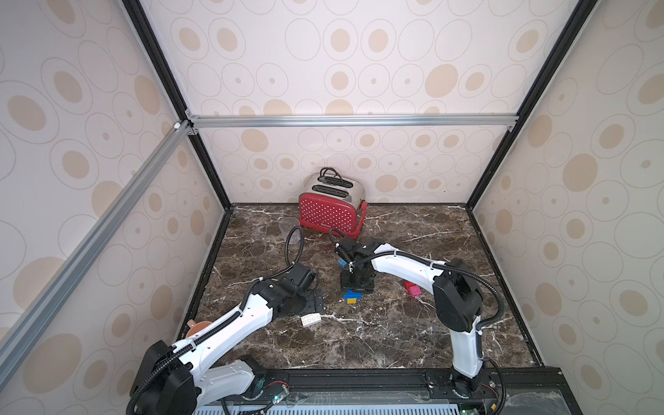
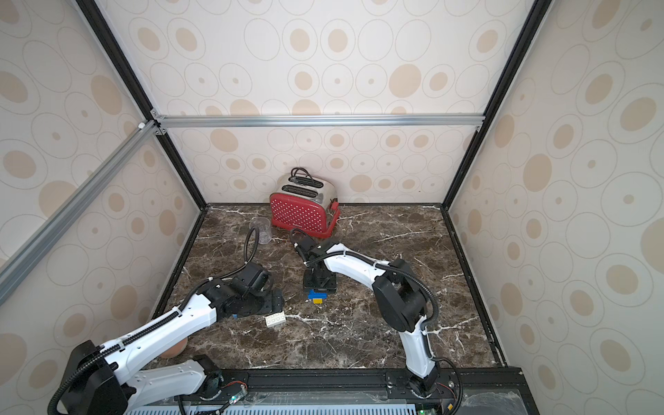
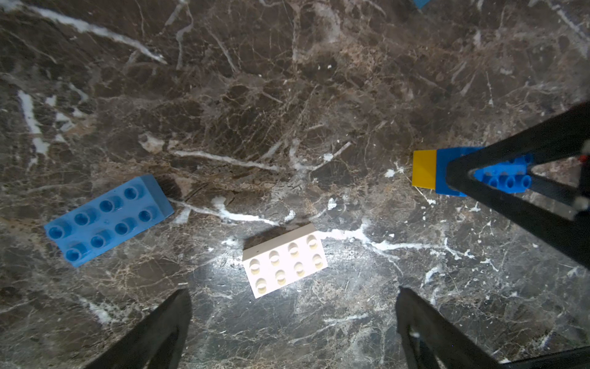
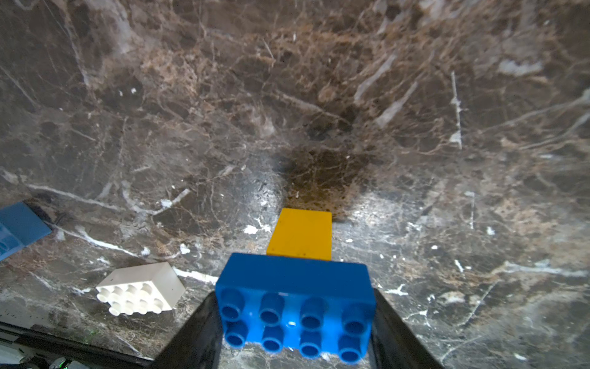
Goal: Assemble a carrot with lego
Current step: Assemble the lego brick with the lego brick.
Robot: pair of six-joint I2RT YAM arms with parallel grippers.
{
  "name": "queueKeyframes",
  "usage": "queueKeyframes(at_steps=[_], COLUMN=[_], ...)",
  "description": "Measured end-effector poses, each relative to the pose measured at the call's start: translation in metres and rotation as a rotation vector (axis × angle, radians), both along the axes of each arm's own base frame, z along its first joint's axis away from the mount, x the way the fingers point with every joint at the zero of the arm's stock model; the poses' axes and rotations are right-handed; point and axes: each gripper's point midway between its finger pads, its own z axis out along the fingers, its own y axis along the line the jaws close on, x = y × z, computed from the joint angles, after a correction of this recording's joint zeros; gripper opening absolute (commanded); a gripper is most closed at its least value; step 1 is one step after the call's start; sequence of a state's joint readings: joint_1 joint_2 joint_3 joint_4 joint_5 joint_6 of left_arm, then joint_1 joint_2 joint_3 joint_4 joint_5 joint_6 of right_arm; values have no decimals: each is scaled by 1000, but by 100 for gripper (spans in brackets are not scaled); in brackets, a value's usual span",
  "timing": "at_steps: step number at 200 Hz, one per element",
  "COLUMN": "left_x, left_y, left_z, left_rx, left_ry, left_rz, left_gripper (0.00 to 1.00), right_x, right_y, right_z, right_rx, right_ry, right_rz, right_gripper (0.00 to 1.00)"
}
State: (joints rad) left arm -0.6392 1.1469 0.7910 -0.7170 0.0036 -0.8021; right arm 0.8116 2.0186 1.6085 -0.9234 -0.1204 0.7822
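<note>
The yellow brick's lower edge (image 1: 352, 302) (image 4: 307, 211) meets its shadow on the marble tabletop. The carrot would rest there if released, so my right gripper will open now.
The carrot (image 4: 295, 281) is a yellow brick (image 4: 300, 234) joined to a blue eight-stud brick, held upright low over the marble, studs up with the yellow brick underneath. My right gripper (image 4: 295, 322) is shut on the blue brick's ends, and the carrot (image 1: 352, 296) shows below it in both top views. A loose white lego brick (image 3: 285, 259) and a loose blue lego brick (image 3: 108, 220) lie studs up on the table. Above them hangs my left gripper (image 3: 293, 293), open and empty, with the white brick (image 1: 311, 319) just ahead of its fingertips.
A red toaster (image 1: 330, 208) stands at the back wall with a clear cup (image 1: 289, 228) to its left. A small blue brick (image 1: 342, 263) lies behind the right gripper. Red and pink bricks (image 1: 412, 288) lie under the right arm. An orange object (image 1: 197, 327) sits at the table's left edge.
</note>
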Motion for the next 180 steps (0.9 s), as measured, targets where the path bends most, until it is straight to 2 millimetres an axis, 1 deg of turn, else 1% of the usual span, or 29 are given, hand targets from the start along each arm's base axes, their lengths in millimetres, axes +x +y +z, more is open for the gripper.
queueKeyframes(at_steps=[122,180], left_x=[-2,-2], left_y=[-1,-2], left_z=[0,1], left_rx=[-15,-18], left_ry=[8,8], left_rz=[-4,-4], left_gripper=[99,99], right_x=[-1,-1], right_y=[1,-1], right_z=[-3,-3], right_rx=[-17,-21], right_ry=[18,29], right_rz=[51,68], right_gripper=[60,73])
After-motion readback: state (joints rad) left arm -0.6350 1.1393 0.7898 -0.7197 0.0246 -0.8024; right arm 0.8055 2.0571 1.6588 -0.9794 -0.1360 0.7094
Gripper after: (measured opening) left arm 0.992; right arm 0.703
